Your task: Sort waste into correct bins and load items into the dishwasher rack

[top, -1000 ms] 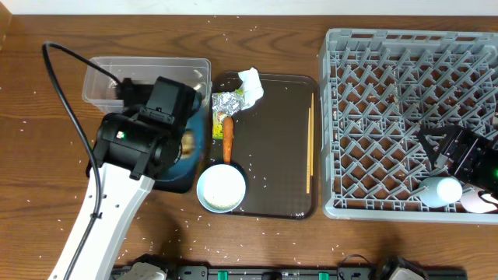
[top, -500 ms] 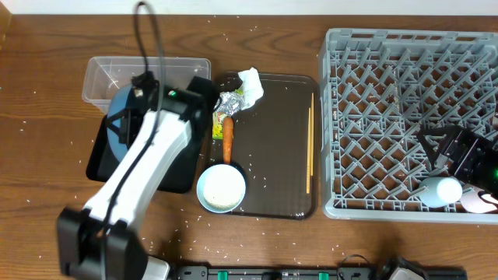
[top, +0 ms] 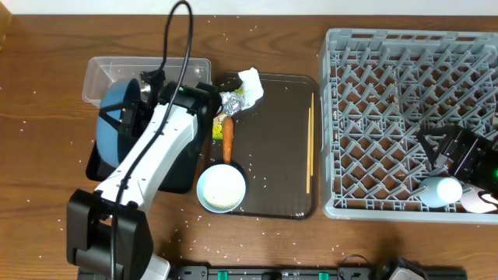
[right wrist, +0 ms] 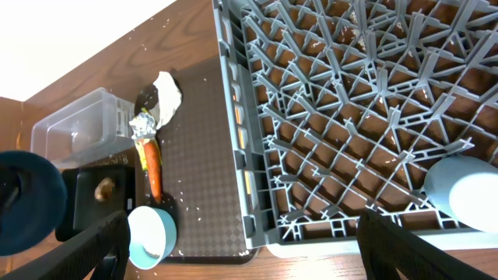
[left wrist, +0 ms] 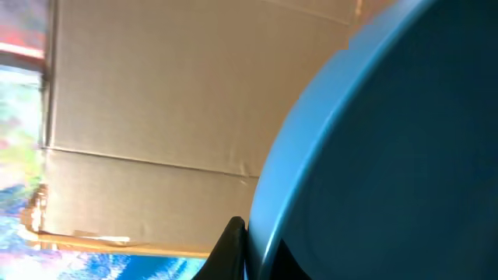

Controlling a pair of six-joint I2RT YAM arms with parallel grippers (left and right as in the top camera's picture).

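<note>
The bowl needs to be loaded into the rack, so my right gripper should next grab the free rim of the large blue bowl (top: 117, 117) opposite my left gripper.
My left gripper (top: 145, 99) is shut on the rim of the large blue bowl (top: 117, 117). It holds the bowl tipped on edge over the black tray (top: 95, 165), next to the clear tub (top: 156, 68). The bowl fills the right part of the left wrist view (left wrist: 389, 155). A brown food lump (right wrist: 103, 189) lies in the black tray. The tissue (top: 250, 81), wrapper (top: 229, 103), carrot (top: 228, 140), small light-blue bowl (top: 222, 188) and chopsticks (top: 310, 144) are on the brown serving tray (top: 272, 155). My right gripper (top: 459, 155) is open over the grey rack (top: 389, 78).
A pale blue cup (top: 440, 190) and a pink cup (top: 478, 202) sit in the rack's near right corner. Loose rice grains are scattered on the wooden table (top: 47, 194) and the serving tray. My left arm's black cable arcs above the clear tub.
My left arm has swung and lifted the blue bowl from lying flat to standing on edge, shifting it toward the clear tub. The right arm has not moved.
</note>
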